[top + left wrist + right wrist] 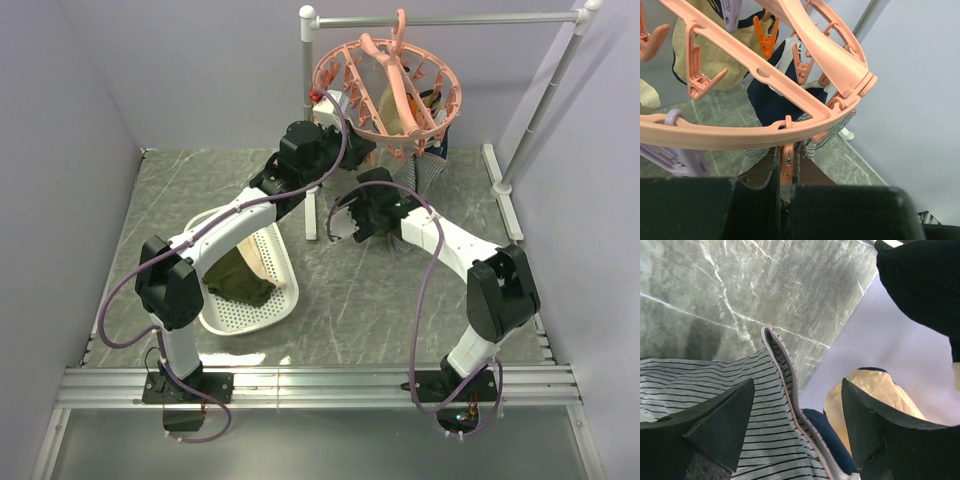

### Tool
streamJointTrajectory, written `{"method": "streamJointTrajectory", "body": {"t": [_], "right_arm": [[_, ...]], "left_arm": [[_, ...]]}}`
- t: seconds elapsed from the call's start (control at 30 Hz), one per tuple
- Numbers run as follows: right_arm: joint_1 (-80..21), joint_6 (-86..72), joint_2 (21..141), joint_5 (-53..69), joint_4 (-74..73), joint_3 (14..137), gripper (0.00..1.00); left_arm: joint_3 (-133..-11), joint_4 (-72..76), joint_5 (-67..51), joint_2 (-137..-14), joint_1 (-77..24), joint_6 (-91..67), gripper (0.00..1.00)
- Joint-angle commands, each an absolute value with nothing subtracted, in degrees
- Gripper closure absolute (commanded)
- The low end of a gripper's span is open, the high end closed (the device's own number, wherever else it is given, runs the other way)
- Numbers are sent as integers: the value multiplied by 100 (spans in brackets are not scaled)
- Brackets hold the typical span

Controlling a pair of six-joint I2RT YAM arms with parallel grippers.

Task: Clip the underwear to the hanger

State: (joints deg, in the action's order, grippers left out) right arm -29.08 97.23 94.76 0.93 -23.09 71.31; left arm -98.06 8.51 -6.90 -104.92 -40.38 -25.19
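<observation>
My right gripper will next grab the striped underwear by its waistband edge (789, 391), so the waistband's end stays free to clip to the hanger.
The salmon-pink hanger (385, 85) hangs by its hook from the rail at the back; its ring fills the left wrist view (740, 132). My left gripper (352, 150) reaches to the ring's near edge and is shut on a salmon-pink clip peg (786, 167) hanging from the ring, with striped cloth beside the peg. The grey-and-white striped underwear (425, 170) hangs below the ring, down to the table. My right gripper (372, 190) is open under the ring. The underwear's waistband edge (782, 375) stands between its fingertips (797, 410) without being gripped.
A grey rail stand (440, 20) carries the hanger. A beige cloth (395, 100) and a dark navy garment (775, 100) are clipped on the ring. A white basket (285, 305) with an olive-green garment (240, 280) lies on the table at left.
</observation>
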Motion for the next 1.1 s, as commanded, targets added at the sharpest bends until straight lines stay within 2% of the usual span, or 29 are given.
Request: {"method": "streamJointTrajectory", "body": {"t": [0.0,0.13,0.2,0.37,0.4,0.47,0.5,0.57,0.6,0.9,1.07], "right_arm": [[-3023,9773,9667,-386,-1986,7479,23],[-3024,9782,10054,-1001,-2293,7927,26],[-2997,9756,10212,-1159,-2513,8076,34],[-2909,9598,10371,-1257,-3093,8595,45],[-2900,9563,10397,-1205,-3276,8648,53],[-2900,9484,10397,-1169,-3506,8815,62],[-2900,9475,10337,-1065,-3585,8815,75],[-2900,9492,10240,-994,-3604,8746,88],[-2892,9501,10100,-889,-3569,8623,100],[-2725,9431,9151,-18,-3129,7736,100],[-2505,9405,8632,867,-2629,7278,100]], "left_arm": [[-10081,1020,-844,-10477,-4096,-2558,100],[-10090,1002,-826,-10477,-4096,-2549,100],[-10090,993,-817,-10468,-4104,-2540,100],[-10116,1002,-791,-10476,-4096,-2540,100],[-10134,993,-791,-10485,-4096,-2549,100],[-10169,984,-791,-10503,-4096,-2549,100],[-10186,976,-774,-10512,-4096,-2558,100],[-10178,993,-773,-10512,-4096,-2575,100],[-10178,993,-773,-10512,-4104,-2575,100],[-10283,976,-888,-10626,-3964,-2953,100],[-10310,967,-940,-10670,-3911,-3049,100]]}}
